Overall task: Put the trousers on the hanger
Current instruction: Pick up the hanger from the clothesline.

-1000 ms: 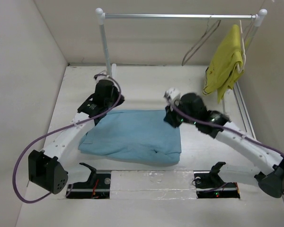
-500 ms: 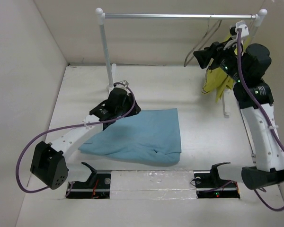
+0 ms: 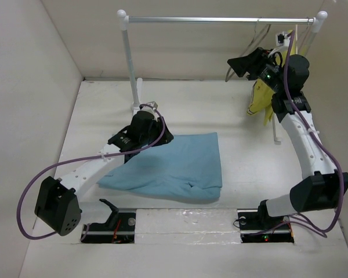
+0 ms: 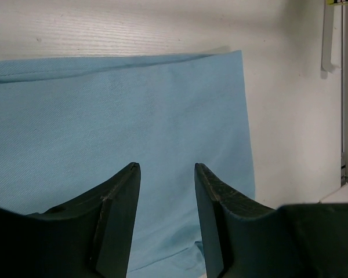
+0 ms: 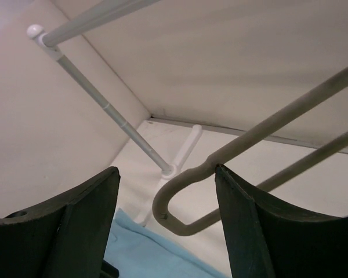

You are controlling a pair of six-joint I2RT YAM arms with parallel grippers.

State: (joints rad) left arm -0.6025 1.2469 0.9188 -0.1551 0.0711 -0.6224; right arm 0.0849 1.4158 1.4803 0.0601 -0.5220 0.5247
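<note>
My right gripper needs to take the grey wire hanger [image 3: 260, 36] next by its rounded end [image 3: 228, 76], so the hanger's wire stays free to hand to my left gripper.
The light blue trousers [image 3: 168, 165] lie folded flat on the table, and they fill most of the left wrist view [image 4: 116, 116]. My left gripper [image 3: 162, 138] hovers over the middle of their far part. It is open [image 4: 167, 166], with only cloth showing below the gap. The grey wire hanger [image 3: 260, 36] hangs from the rail at the back right. My right gripper [image 3: 232, 62] is raised to it and stands open [image 5: 167, 171]. The hanger's rounded end [image 5: 174, 202] sits between the jaws, its upper wire against the right fingertip [image 5: 223, 174].
A metal rail [image 3: 220, 19] on white posts [image 3: 130, 63] spans the back. A yellow-green garment [image 3: 261, 98] hangs on a whitish hanger at the rail's right end, just behind my right arm. Walls close in on the left, the back and the right.
My right arm left the trousers' right corner and swung up to the hanger, opening wider. My left gripper opened, letting go of the cloth, and shifted a little right.
</note>
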